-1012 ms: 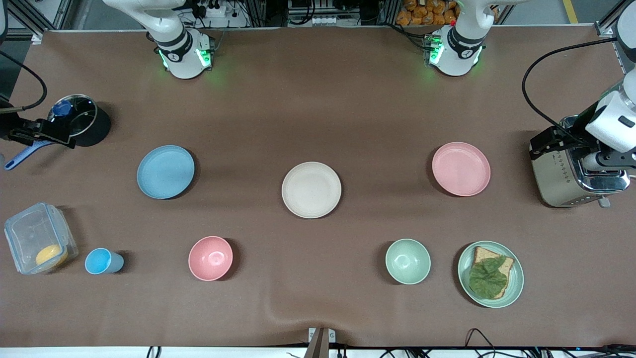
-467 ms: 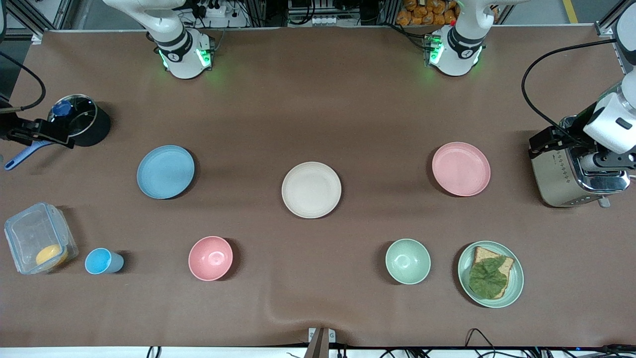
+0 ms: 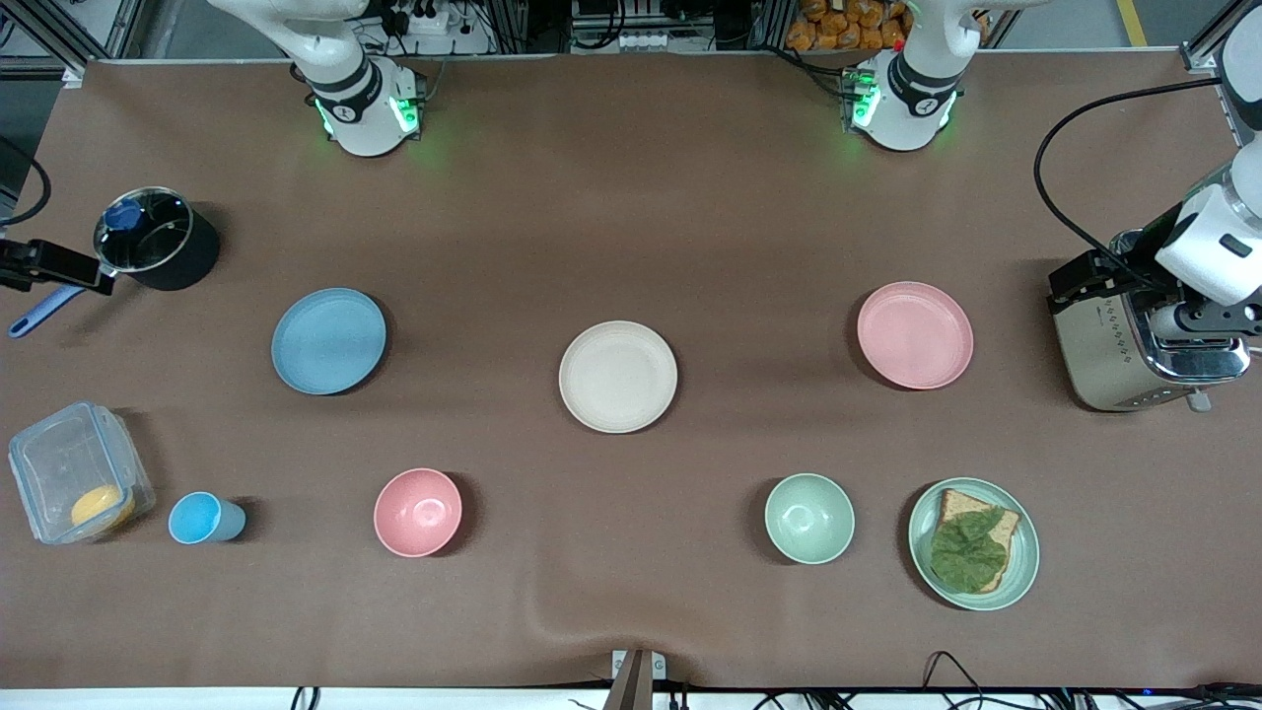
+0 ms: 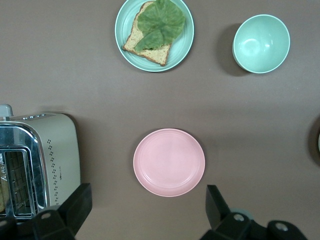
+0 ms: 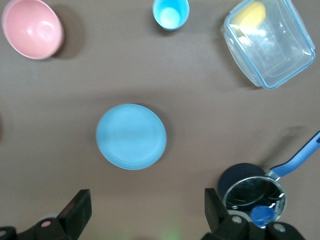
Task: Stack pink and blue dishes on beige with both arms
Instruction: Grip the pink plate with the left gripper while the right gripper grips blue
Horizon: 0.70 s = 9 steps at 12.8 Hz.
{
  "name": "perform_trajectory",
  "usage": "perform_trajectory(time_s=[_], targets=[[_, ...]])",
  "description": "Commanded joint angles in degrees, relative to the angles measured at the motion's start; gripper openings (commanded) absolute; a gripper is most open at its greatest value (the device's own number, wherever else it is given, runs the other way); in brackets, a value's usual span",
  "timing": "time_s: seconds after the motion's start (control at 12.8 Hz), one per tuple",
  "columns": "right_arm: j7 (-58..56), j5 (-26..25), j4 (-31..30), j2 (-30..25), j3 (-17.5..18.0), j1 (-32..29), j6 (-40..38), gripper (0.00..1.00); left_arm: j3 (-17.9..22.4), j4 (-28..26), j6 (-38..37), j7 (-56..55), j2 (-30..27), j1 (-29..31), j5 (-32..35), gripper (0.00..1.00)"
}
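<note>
The robot's left gripper will take hold of the pink plate by its rim (image 3: 967,343) next, so that it can stack the pink plate on the beige plate (image 3: 618,376).
The beige plate (image 3: 618,376) lies at the table's middle. The light blue plate (image 3: 328,340) (image 5: 131,136) lies toward the right arm's end, and the pale pink plate (image 3: 915,334) (image 4: 169,162) toward the left arm's end. All three lie flat, apart and bare. My right gripper (image 5: 147,215) hangs open high over the bare mat beside the blue plate and the pot. My left gripper (image 4: 147,212) hangs open high over the mat between the pink plate and the toaster. Neither holds anything.
A pink bowl (image 3: 418,512), blue cup (image 3: 202,518), green bowl (image 3: 809,518) and green plate with toast and lettuce (image 3: 974,543) stand nearer the front camera. A lidded pot (image 3: 158,251), clear container (image 3: 74,473) and toaster (image 3: 1144,345) stand at the table's ends.
The right arm's hand has drifted off the pot toward the right arm's end of the table. The left hand has shifted only slightly. The plates have not moved.
</note>
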Motion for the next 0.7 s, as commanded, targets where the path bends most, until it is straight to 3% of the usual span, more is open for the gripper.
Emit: perform_trajectory(time_s=[0.0,0.39,0.62], targets=[[-5.47,-0.30,-2.66,1.55,0.70,-3.56,1.87,1.00,-0.05,-0.03,-0.75,0.24,-0.34,0.21,-0.69,1.00],[-9.24,2.51,-17.31,2.78,0.70,-3.39,16.69,1.00,-0.05,-1.25,-1.97,1.03,5.54,0.73,-0.69,1.00],[-12.32,2.95,-24.71,4.35,0.70,-3.39,25.24,1.00,-0.23,-3.80,-0.67,2.18,13.18,3.54,-2.62,1.00]])
